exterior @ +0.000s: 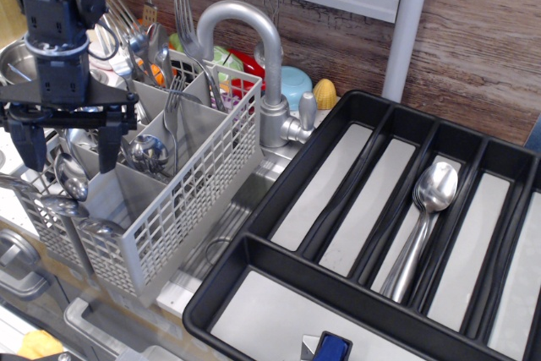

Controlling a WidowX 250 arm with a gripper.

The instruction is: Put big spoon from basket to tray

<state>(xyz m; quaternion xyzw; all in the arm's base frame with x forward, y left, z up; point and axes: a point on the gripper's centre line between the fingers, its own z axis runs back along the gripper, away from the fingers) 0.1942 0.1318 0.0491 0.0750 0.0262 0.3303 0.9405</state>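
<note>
The gripper grips the big spoon by its bowl (71,177) next, to move the spoon from the basket (182,200) to the black tray.
The light grey lattice basket (182,200) stands at the left and holds several spoons and forks upright. Spoon bowls (71,185) show in its front left compartments, and another spoon bowl (149,150) shows in a middle compartment. My gripper (71,156) hangs open over the basket's left compartments, its two dark fingers (108,148) pointing down on either side of the cutlery there, holding nothing. The black tray (279,196) lies at the right. Two big spoons (433,188) lie stacked in one of its long compartments.
A curved steel tap (254,35) rises just behind the basket. Coloured dishes (292,82) sit behind it against the wood wall. A metal bowl (13,57) is at the far left. A blue object (333,347) lies in the tray's front compartment.
</note>
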